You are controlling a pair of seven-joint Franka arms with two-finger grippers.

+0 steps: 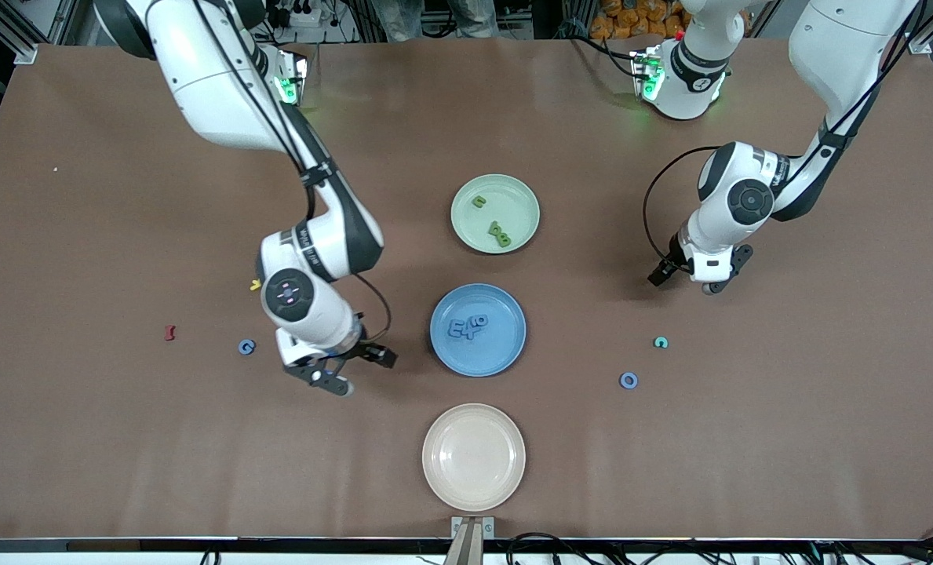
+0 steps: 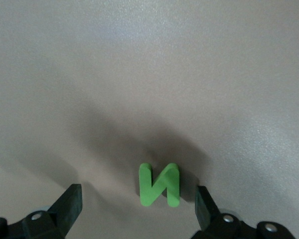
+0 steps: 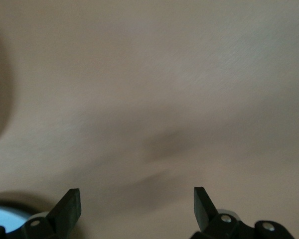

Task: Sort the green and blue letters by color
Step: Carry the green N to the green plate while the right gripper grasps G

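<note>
The left gripper should close on the green letter N (image 2: 160,184) now: the gripper's fingers are level with the letter's sides, so they would hold the letter if they closed now.
A green letter N (image 2: 159,185) lies flat on the table between the fingers of my open left gripper (image 2: 138,199), close to one finger (image 2: 203,204) and untouched. In the front view that gripper (image 1: 694,281) hangs low over the table at the left arm's end and hides the N. My right gripper (image 1: 348,369) is open and empty beside the blue plate (image 1: 505,357); its wrist view shows only bare table between the fingers (image 3: 70,204). Blue letters (image 1: 466,326) lie in the blue plate and green letters (image 1: 500,234) in the green plate (image 1: 513,196). Loose on the table are a blue letter (image 1: 247,346), a blue ring (image 1: 628,380) and a teal-green letter (image 1: 661,342).
An empty beige plate (image 1: 474,457) sits nearest the front camera, in line with the other two plates. A yellow letter (image 1: 255,285) and a dark red letter (image 1: 170,333) lie toward the right arm's end. The blue plate's rim (image 3: 5,218) shows in a corner of the right wrist view.
</note>
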